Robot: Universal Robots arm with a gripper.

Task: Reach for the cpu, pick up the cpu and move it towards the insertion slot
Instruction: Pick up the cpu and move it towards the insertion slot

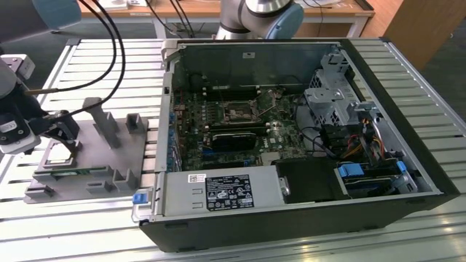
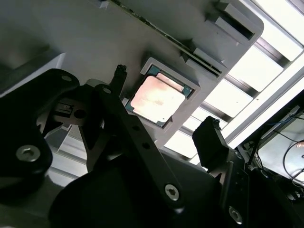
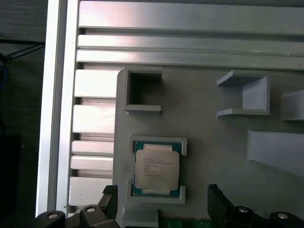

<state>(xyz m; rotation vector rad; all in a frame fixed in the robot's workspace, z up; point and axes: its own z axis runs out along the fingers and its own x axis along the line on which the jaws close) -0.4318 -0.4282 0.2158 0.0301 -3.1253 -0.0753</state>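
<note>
I should lower my gripper before I close it on the silvery CPU point(image 3: 157, 169) in its grey nest point(image 3: 158, 199). My gripper's fingers stop short of the CPU.
The cpu point(image 3: 156, 165) lies flat in a shallow square nest on the grey fixture point(image 3: 199, 123), its silvery top facing up. In the second wrist view the cpu point(image 2: 156, 99) shows between two black fingers point(image 2: 209, 137). My gripper point(image 3: 162, 197) is open and hovers just above the chip, one finger on each side, not touching it. In the exterior view the gripper point(image 1: 64, 136) hangs over the fixture point(image 1: 87, 164) at that view's left, with the cpu point(image 1: 62, 159) just below it. The insertion slot point(image 1: 239, 113) sits on the motherboard inside the open computer case, far from the gripper.
The open computer case point(image 1: 378, 71) takes up the middle and the exterior view's right. A black card point(image 1: 233, 141) lies below the slot. A green memory stick point(image 1: 76, 172) rests on the fixture near the chip. Upright grey posts point(image 1: 102, 123) stand on the fixture. Cables point(image 1: 109, 43) trail from the arm.
</note>
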